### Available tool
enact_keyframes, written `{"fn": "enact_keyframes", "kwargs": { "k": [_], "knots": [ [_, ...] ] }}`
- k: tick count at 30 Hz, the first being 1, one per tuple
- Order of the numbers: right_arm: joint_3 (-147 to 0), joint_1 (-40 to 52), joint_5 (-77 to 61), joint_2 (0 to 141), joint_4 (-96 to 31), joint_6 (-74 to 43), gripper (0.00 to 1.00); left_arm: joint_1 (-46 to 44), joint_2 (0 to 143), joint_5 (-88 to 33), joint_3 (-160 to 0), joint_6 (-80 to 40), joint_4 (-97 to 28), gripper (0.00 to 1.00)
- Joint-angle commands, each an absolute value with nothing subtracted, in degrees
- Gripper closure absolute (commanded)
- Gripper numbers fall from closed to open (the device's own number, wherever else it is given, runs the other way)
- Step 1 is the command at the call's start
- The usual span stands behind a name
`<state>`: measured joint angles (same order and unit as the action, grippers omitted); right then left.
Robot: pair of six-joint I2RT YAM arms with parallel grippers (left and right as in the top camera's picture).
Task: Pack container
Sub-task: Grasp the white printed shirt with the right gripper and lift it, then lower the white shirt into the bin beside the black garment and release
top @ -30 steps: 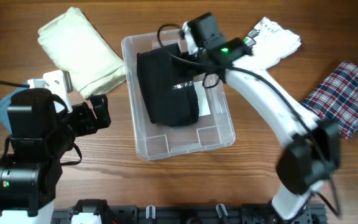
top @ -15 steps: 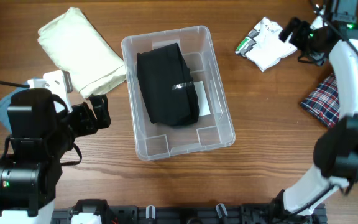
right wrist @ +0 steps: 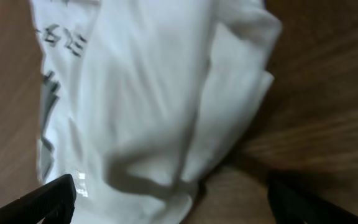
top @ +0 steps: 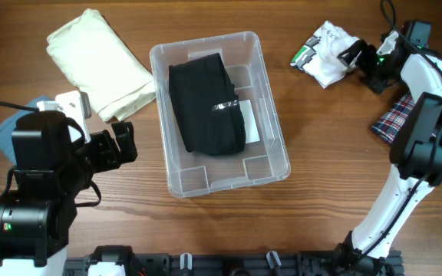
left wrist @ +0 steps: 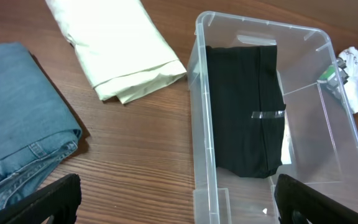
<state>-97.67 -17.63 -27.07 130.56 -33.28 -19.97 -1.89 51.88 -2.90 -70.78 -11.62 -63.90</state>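
The right gripper will next pack the folded white garment (top: pixel 328 47) while it is still folded, so it will grab it across its plain end, opposite the printed end.
The clear container (top: pixel 206 182) stands mid-table with a folded black garment (top: pixel 206 107) lying inside it. It also shows in the left wrist view (left wrist: pixel 201 124), with the black garment (left wrist: pixel 244 118) in it. My left gripper (top: pixel 121 146) is open and empty, left of the container's front corner; it hangs well above the table. My right gripper (top: pixel 359 57) is open at the far right, against a folded white garment (top: pixel 328 47). In the right wrist view the white garment (right wrist: pixel 154 93) fills the space ahead of the fingers (right wrist: pixel 173 205).
A folded cream garment (top: pixel 102 61) lies at the back left, also in the left wrist view (left wrist: pixel 117 43). Blue jeans (top: pixel 2 134) lie at the left edge under my left arm, also in the left wrist view (left wrist: pixel 17 118). A plaid garment (top: pixel 405 115) lies at the right edge.
My right arm left the black garment in the container and swung from over the container to the far right, then dropped to the white garment. The left arm has barely moved.
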Motion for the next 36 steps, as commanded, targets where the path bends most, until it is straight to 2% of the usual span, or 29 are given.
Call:
{"fn": "enact_keyframes", "kwargs": {
  "k": [1, 3, 4, 5, 6, 7, 8, 9, 15, 26, 31, 36],
  "knots": [
    [-97.12, -16.05, -33.12, 136.49, -29.61, -23.55, 0.0, -2.24, 51.88, -2.94, -71.64, -10.7, -63.9, 0.0],
    [-97.12, -15.14, -32.97, 137.16, -28.58, -25.12, 0.04, -2.24, 51.88, -2.96, -71.64, -10.7, -63.9, 0.0],
    [-97.12, -14.66, -32.67, 137.27, -27.99, -26.26, 0.15, -2.24, 51.88, -2.96, -71.64, -10.7, -63.94, 0.0],
    [-97.12, -14.37, -32.62, 137.27, -27.38, -27.16, 0.36, -2.24, 51.88, -2.96, -71.61, -10.7, -63.94, 0.0],
    [-97.12, -14.22, -32.69, 137.27, -26.85, -27.2, 0.49, -2.24, 51.88, -2.96, -71.64, -10.7, -63.94, 0.0],
    [-97.12, -14.2, -32.67, 137.27, -26.76, -27.24, 0.67, -2.24, 51.88, -2.96, -71.61, -10.7, -63.94, 0.0],
    [-97.12, -14.2, -32.67, 137.27, -26.83, -27.2, 0.87, -2.24, 51.88, -2.96, -71.61, -10.7, -63.94, 0.0],
    [-97.12, -14.2, -32.69, 137.27, -26.92, -27.18, 0.96, -2.24, 51.88, -2.96, -71.64, -10.7, -63.94, 0.0],
    [-97.19, -14.2, -39.11, 132.88, -27.46, -25.12, 0.96, -2.24, 51.88, -2.94, -71.61, -10.7, -63.94, 0.0],
    [-97.17, -8.12, -36.84, 95.9, -42.59, -7.81, 0.96, -2.24, 51.88, -2.94, -71.64, -10.68, -63.92, 0.0],
    [-97.17, 3.75, -33.76, 84.42, -54.65, -1.26, 0.96, -2.24, 51.88, -2.94, -71.64, -10.7, -63.94, 0.0],
    [-96.99, 17.1, -27.14, 84.82, -62.0, -2.5, 0.96, -2.24, 51.88, -2.94, -71.64, -10.7, -63.94, 0.0]
  ]
}}
